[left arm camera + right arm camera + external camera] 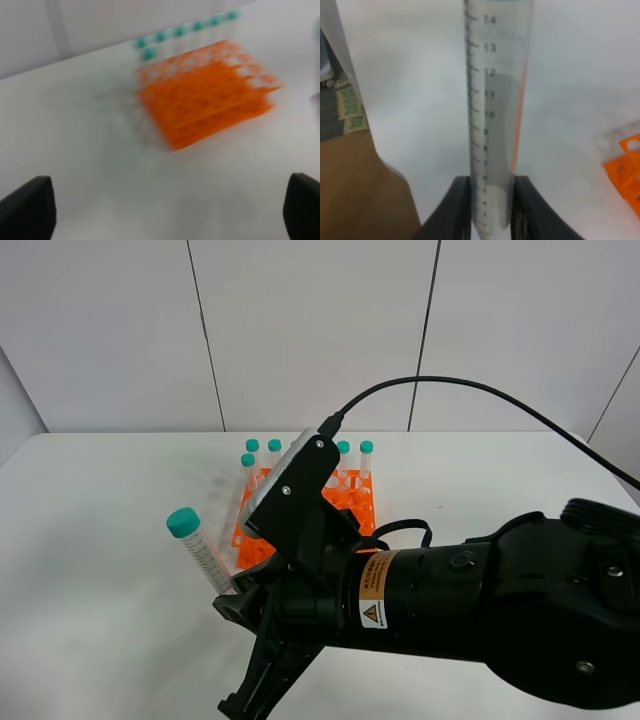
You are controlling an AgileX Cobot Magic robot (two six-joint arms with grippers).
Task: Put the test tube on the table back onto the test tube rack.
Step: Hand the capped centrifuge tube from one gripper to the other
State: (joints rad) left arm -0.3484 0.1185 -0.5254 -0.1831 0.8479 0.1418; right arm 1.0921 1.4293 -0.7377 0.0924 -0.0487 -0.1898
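Next, my left gripper grips the test tube by its free end with the teal cap, since my right gripper covers the test tube's lower end.
My right gripper is shut on the lower end of the test tube. The tube is held tilted above the table, with its teal cap up and to the left, just left of the orange test tube rack. In the right wrist view the clear graduated tube stands between the two black fingers of the right gripper. The left wrist view is blurred. It shows the rack ahead and the left gripper wide open and empty.
Several teal-capped tubes stand along the rack's back row, also in the left wrist view. The bulky black right arm covers the rack's front right. In the right wrist view the table's edge and brown floor lie close, and a rack corner shows.
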